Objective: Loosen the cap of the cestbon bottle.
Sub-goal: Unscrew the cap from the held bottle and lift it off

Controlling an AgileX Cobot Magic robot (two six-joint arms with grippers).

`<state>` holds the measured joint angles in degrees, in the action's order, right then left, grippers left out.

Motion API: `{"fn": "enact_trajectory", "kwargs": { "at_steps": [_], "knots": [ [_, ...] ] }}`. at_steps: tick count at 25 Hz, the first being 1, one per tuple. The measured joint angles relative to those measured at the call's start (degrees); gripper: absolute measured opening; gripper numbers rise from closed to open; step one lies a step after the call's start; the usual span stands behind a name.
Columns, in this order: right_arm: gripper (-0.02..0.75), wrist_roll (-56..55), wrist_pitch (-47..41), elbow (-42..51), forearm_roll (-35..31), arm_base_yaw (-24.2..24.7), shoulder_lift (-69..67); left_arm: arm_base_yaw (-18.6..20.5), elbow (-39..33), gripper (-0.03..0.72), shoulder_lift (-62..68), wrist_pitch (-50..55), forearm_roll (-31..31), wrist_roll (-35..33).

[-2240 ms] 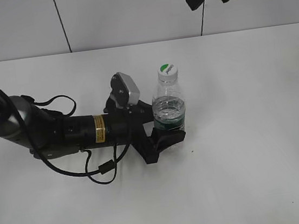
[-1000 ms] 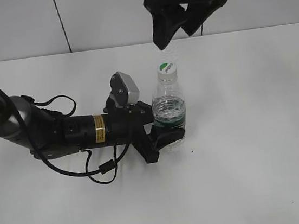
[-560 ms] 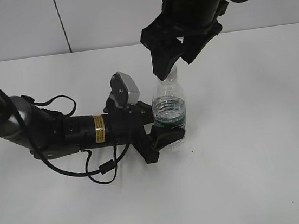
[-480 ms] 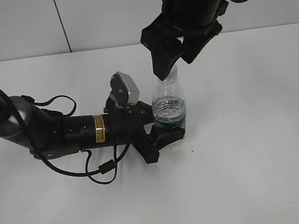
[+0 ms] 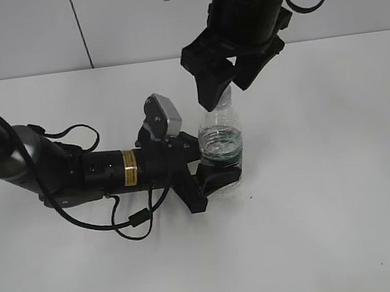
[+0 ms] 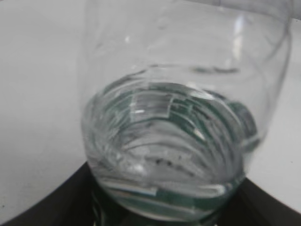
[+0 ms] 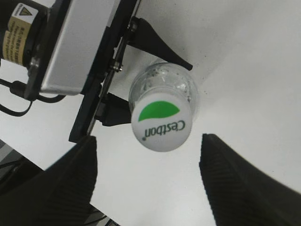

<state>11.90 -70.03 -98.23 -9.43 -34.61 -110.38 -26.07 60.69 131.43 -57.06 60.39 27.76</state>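
The right gripper grabs the white cap by its round side next, to loosen the cap of the cestbon bottle.
The cestbon bottle stands upright on the white table, clear with a dark green label band; it fills the left wrist view. My left gripper lies low on the table and is shut on the bottle's lower body. My right gripper hangs open just above the bottle's top and hides the cap in the exterior view. In the right wrist view the white cap with its green half-circle and lettering sits between the two spread fingers, which do not touch it.
The white table spreads to the right and front. A pale wall with dark seams stands behind. The left arm's black cables loop on the table beside it.
My right gripper has come down from the top of the view to just over the cap, now hiding it. The left gripper and the bottle have stayed put.
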Motion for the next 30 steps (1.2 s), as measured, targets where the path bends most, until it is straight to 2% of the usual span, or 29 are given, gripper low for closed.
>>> {"fn": "enact_trajectory", "kwargs": {
  "at_steps": [30],
  "knots": [
    [0.510,-2.3,0.1,-4.2,2.1,0.0,-4.2,0.0,0.0,0.418,0.0,-0.1,0.1,0.0]
  ]
}}
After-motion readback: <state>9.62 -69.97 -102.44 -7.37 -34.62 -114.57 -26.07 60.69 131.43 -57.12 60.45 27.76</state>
